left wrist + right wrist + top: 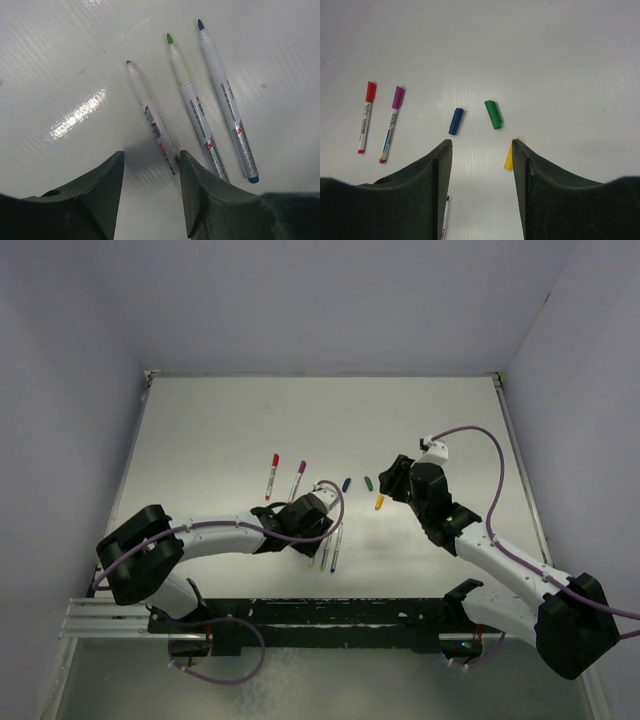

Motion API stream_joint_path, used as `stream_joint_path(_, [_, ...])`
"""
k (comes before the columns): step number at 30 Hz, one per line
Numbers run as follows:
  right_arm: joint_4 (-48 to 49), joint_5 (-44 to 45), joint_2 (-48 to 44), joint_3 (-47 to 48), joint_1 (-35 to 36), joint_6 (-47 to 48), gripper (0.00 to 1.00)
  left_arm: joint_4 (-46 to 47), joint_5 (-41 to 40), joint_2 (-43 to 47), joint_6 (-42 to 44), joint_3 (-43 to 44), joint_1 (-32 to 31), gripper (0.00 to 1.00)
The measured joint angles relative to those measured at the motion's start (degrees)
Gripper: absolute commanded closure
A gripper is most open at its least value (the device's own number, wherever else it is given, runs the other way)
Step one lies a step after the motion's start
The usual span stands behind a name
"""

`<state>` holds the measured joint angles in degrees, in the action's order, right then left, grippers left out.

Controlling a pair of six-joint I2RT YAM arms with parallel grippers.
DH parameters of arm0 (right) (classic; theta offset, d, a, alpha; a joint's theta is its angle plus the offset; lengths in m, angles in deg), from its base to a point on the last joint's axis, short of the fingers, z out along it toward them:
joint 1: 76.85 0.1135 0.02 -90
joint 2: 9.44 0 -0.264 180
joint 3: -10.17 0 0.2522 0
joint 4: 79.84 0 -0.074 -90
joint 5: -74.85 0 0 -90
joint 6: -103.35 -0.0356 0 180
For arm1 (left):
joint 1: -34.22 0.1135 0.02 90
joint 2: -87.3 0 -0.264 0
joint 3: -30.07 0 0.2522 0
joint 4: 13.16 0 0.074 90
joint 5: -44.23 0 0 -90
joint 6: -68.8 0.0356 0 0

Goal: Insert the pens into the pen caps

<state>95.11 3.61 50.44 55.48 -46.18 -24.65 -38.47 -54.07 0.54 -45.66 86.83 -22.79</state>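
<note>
The left gripper grabs the orange-tipped pen by its body toward its rear end (170, 156) next, leaving the pen's tip free to insert into the yellow cap.
Three uncapped pens lie side by side in the left wrist view: one with a brownish-orange tip (150, 115), one green-tipped (192, 100), one blue-tipped (227, 100). My left gripper (151, 155) is open just above them, and the orange-tipped pen's rear end lies between its fingers, close to the right one. It also shows in the top view (318, 523). My right gripper (481, 145) is open and empty above the loose caps: blue cap (455, 121), green cap (493, 114), and yellow cap (509, 156), partly hidden by its right finger.
A pen wearing a red cap (366, 116) and a pen wearing a purple cap (391, 123) lie to the left, also seen from above (272, 475) (297, 480). White walls enclose the table on three sides.
</note>
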Motion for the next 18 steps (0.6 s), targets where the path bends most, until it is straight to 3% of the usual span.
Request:
stream_joint_path(7, [0.74,-0.31,-0.02,-0.09,0.0,0.0,0.47,-3.82,-3.98,-2.34,-0.13,2.08,-1.6,0.51])
stream_joint_path(14, [1.14,-0.7,0.11,-0.09,0.0,0.0,0.47,-4.44,-5.6,-3.28,-0.52,2.89,-2.43,0.7])
stream_joint_path(18, [1.11,-0.9,0.13,-0.09,0.0,-0.02,0.47,-4.68,-5.99,-3.3,-0.85,2.89,-2.49,0.73])
